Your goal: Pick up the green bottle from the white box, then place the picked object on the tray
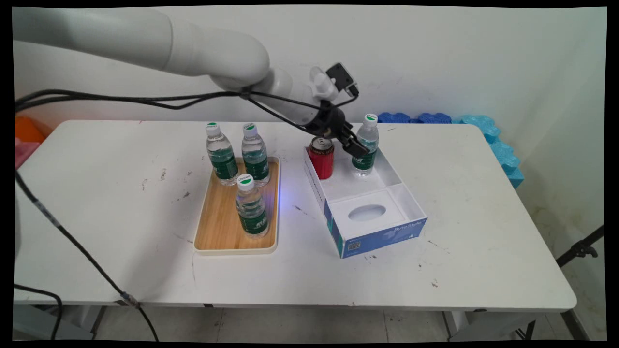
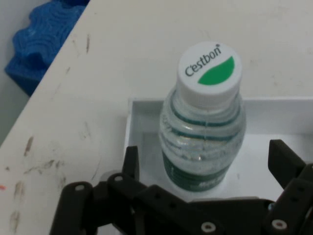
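Observation:
My gripper takes hold of the clear water bottle by its green-labelled body (image 1: pixel 364 159) next, to bring the bottle over to the wooden tray (image 1: pixel 223 223).
A clear water bottle (image 1: pixel 369 134) with a white and green cap stands upright in the far part of an open white box (image 1: pixel 412 199) with blue sides. My gripper (image 1: pixel 359 146) is open at the bottle's body. In the hand view the bottle (image 2: pixel 205 122) rises between the two fingers (image 2: pixel 130 160), with a gap on each side. The gripper (image 2: pixel 208 164) holds nothing. A red can (image 1: pixel 321 158) stands in the same part of the box, just left of the gripper. The box rim (image 2: pixel 146 104) shows behind the bottle.
A wooden tray (image 1: pixel 220 224) left of the box carries three more water bottles (image 1: pixel 251 207). Blue foam pieces (image 1: pixel 483 128) lie at the table's far right corner, also seen as blue foam (image 2: pixel 36 46) in the hand view. Black cables hang at the left.

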Tool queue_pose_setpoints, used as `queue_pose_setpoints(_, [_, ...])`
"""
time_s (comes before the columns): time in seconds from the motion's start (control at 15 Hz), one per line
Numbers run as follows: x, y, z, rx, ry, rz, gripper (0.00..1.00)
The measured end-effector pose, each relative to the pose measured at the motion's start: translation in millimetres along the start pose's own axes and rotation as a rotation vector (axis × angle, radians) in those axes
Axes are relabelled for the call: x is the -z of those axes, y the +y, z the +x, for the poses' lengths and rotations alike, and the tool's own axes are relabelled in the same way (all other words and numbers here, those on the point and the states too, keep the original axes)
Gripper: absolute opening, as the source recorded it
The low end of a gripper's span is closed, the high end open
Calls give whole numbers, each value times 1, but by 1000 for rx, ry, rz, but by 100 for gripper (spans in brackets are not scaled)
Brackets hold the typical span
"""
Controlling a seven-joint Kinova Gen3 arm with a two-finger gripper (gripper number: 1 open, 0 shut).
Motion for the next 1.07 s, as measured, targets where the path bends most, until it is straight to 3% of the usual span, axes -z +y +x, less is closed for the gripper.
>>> queue_pose_setpoints(0.67, [-47, 1, -3, -20, 26, -29, 100])
queue_pose_setpoints(0.73, [-48, 1, -3, -21, 28, -30, 0])
queue_pose_setpoints(1.07, [-54, 1, -3, -30, 40, -33, 0])
